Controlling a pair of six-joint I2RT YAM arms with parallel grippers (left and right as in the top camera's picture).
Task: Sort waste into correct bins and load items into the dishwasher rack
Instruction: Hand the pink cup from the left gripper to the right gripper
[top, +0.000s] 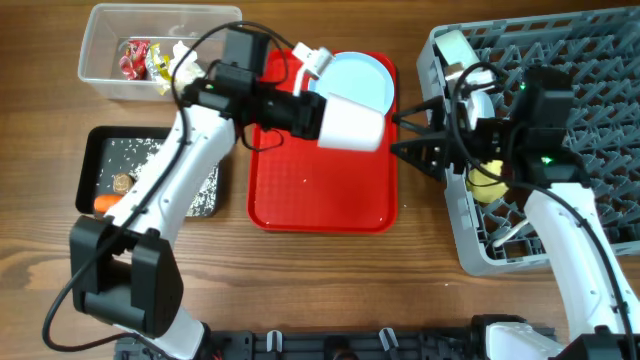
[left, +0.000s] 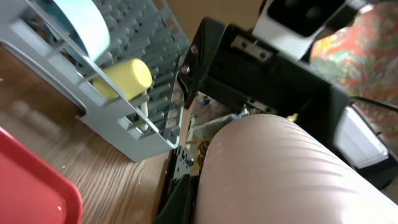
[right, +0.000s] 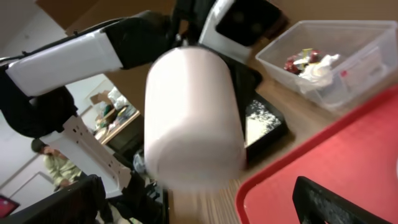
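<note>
The pink cup is still out of reach, because my fingers end over the red tray's edge. My right gripper should move toward the cup before it closes.
My left gripper is shut on the pink cup and holds it on its side above the red tray's right half. The cup is large in the left wrist view and takes up the middle of the right wrist view. My right gripper is open and empty, just right of the cup, fingers pointing at it. The grey rack stands at right and holds the yellow cup and a light blue bowl. The light blue plate lies on the tray's far part.
The red serving tray lies in the middle. The clear tub at back left holds wrappers and tissue. The black tray at left holds rice, a brown lump and a carrot.
</note>
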